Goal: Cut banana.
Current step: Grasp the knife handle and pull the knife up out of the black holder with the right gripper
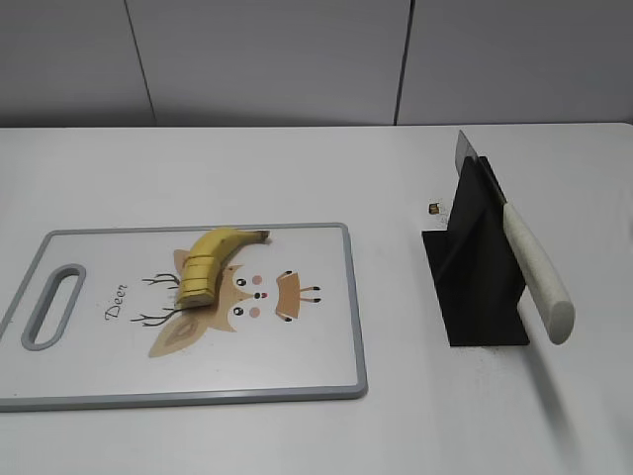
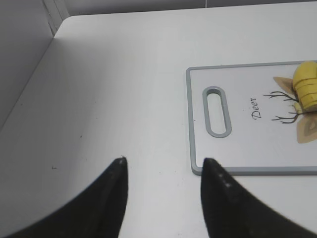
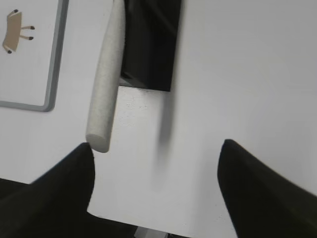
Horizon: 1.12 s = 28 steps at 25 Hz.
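The knife's bare blade tip [image 1: 464, 149] sticks out of the black stand, so my right gripper needs to grab the knife by its cream handle [image 1: 543, 283] next.
The banana [image 1: 210, 264] lies on the white cutting board [image 1: 297, 366], its dark stem tip pointing right and its lower left end cut into several slices that still lie together. It also shows at the right edge of the left wrist view [image 2: 306, 88]. The knife [image 1: 534, 272], with a cream handle, rests in a black stand [image 1: 475, 287]; its handle shows in the right wrist view [image 3: 105, 89]. My left gripper [image 2: 163, 161] is open and empty over bare table, left of the board. My right gripper [image 3: 156, 146] is open and empty, just short of the handle's end.
The cutting board [image 2: 237, 148] has a grey rim, a handle slot [image 2: 218, 111] and a deer drawing. A small dark speck [image 1: 433, 209] lies on the table behind the stand. A grey wall stands behind the white table.
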Motion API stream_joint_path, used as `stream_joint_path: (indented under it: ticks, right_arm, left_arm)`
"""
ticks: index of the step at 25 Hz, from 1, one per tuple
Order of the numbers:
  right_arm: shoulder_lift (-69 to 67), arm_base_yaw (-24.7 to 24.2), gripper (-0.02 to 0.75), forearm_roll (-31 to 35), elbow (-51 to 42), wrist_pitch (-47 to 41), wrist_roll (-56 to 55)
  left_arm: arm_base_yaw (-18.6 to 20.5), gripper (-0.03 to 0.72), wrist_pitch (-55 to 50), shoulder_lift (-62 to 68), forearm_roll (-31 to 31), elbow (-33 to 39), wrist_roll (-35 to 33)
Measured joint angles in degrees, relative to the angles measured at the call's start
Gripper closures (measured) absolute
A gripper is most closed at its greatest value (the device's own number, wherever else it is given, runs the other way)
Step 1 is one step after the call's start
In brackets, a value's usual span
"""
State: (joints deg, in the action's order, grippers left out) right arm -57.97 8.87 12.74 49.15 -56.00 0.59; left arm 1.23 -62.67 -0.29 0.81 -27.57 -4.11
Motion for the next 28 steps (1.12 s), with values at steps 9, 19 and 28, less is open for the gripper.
stream_joint_path:
  ticks: [9,19,28]
  right_arm:
    - [-11.1,12.1,0.155,-0.9,5.7,-0.5,-3.6]
    - [-23.4,12.3,0.155,-1.2,6.0,-0.6,-8.2]
    - [-28.6,12.3,0.214,-1.3,6.3,2.9,-8.4]
  left_arm:
    - [0.0,0.224,0.0,0.0,0.1,0.0,0.0]
    - [0.0,0.227,0.0,0.0,0.0,0.0,0.0]
    - [0.0,0.227,0.0,0.0,0.0,0.0,0.0]
